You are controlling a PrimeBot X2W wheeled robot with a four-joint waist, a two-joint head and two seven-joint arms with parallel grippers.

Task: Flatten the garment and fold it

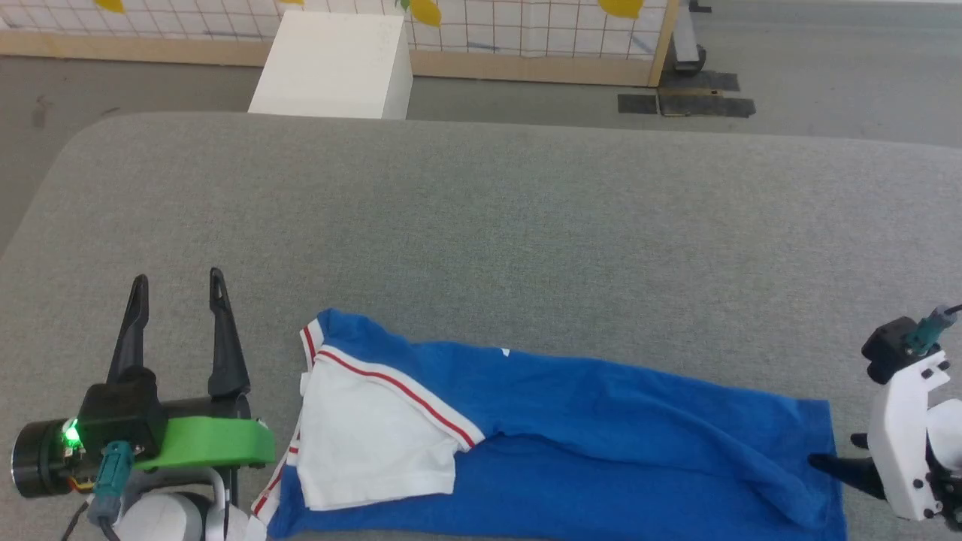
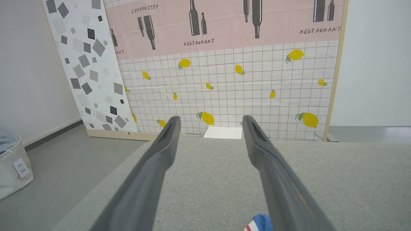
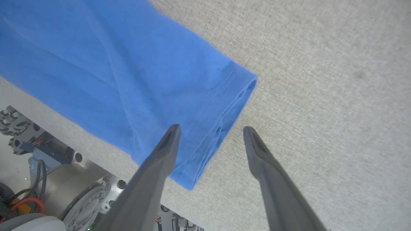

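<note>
Next, the right gripper picks up the garment by its blue hem end with the stitched edge [image 1: 812, 487] [image 3: 196, 154] to fold the garment.
The garment [image 1: 571, 421] lies along the near edge of the grey table [image 1: 481, 210] as a long blue band. A white sleeve with a red stripe is folded on top at its left end. My left gripper [image 1: 178, 276] stands open just left of that end, fingers pointing away over bare table. In the left wrist view the left gripper [image 2: 210, 120] holds nothing, and a scrap of the garment [image 2: 261, 222] shows by the right finger. My right gripper [image 1: 834, 451] is at the hem on the right. In the right wrist view the right gripper [image 3: 210, 128] is open above the garment [image 3: 128, 80], its hem corner lying between the fingers.
A white box [image 1: 334, 64] stands on the floor beyond the table's far edge, in front of a lemon-print partition [image 2: 224, 80]. A pale laundry basket [image 2: 9, 166] sits on the floor at the left. My base [image 3: 48, 176] shows below the near table edge.
</note>
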